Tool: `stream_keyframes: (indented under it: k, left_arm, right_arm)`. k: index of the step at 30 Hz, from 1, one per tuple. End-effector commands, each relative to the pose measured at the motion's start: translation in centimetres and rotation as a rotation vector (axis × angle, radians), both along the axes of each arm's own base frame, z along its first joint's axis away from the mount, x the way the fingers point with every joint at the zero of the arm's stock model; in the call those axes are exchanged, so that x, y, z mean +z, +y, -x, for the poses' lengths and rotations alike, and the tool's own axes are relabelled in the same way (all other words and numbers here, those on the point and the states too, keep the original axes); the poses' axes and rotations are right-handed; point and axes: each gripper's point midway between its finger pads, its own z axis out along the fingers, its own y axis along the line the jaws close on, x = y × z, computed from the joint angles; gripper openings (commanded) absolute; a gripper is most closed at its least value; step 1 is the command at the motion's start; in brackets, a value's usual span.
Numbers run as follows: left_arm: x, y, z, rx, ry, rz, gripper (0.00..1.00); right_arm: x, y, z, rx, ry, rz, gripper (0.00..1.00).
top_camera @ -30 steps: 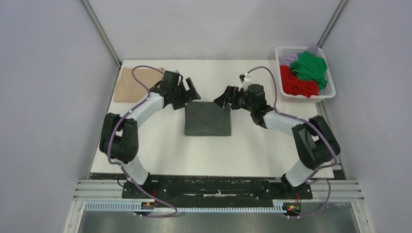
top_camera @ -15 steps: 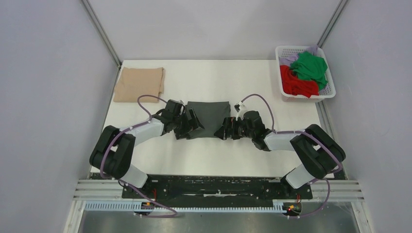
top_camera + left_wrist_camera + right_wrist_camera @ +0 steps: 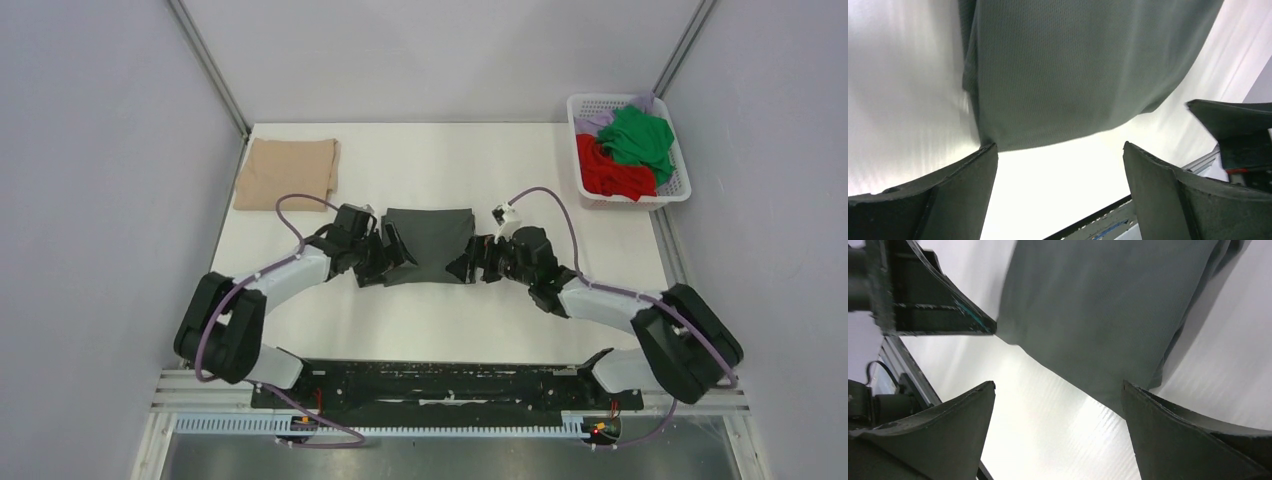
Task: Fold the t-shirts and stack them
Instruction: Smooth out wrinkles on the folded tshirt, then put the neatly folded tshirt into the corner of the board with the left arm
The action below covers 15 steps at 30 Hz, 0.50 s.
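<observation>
My left gripper grabs the folded grey t-shirt's layers together near an edge next, to stack it folded on the beige t-shirt.
A folded dark grey t-shirt (image 3: 428,243) lies flat on the white table (image 3: 430,320) at its middle. My left gripper (image 3: 392,268) is open and empty at the shirt's near left corner; the shirt (image 3: 1068,70) fills the upper part of the left wrist view. My right gripper (image 3: 465,268) is open and empty at the shirt's near right corner; the shirt (image 3: 1108,305) shows in the right wrist view with the left gripper's finger (image 3: 933,295) beyond it. A folded beige t-shirt (image 3: 286,172) lies at the far left corner.
A white basket (image 3: 672,195) at the far right holds red (image 3: 605,170) and green (image 3: 638,135) t-shirts in a heap. Grey walls close the table on the left, right and back.
Both grippers came from the shirt's far edge to its near edge, and the shirt still lies folded as before. Since half a second ago both arms shifted only slightly.
</observation>
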Motion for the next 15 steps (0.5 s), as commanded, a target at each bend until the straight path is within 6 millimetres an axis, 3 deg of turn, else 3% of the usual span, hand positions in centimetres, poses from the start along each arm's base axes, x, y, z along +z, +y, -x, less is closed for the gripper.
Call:
stream_keyframes:
  k: [1, 3, 7, 15]
  left_arm:
    - [4.1, 1.7, -0.3, -0.017, -0.123, -0.079, 1.0]
    - [5.0, 3.1, -1.2, 0.033, -0.174, -0.151, 1.0]
    - [5.1, 5.0, -3.3, 0.092, -0.18, -0.272, 1.0]
    - [3.2, 4.7, -7.8, 0.074, -0.123, -0.4, 1.0]
  right_arm:
    - [5.0, -1.6, -1.6, -0.094, -0.173, -0.008, 0.98]
    - [5.6, -3.2, -1.9, -0.163, -0.208, 0.01, 0.98]
    - [4.9, -6.2, -2.0, -0.281, -0.223, 0.059, 0.98]
    - [3.5, -7.9, -1.5, -0.297, -0.198, 0.096, 0.98]
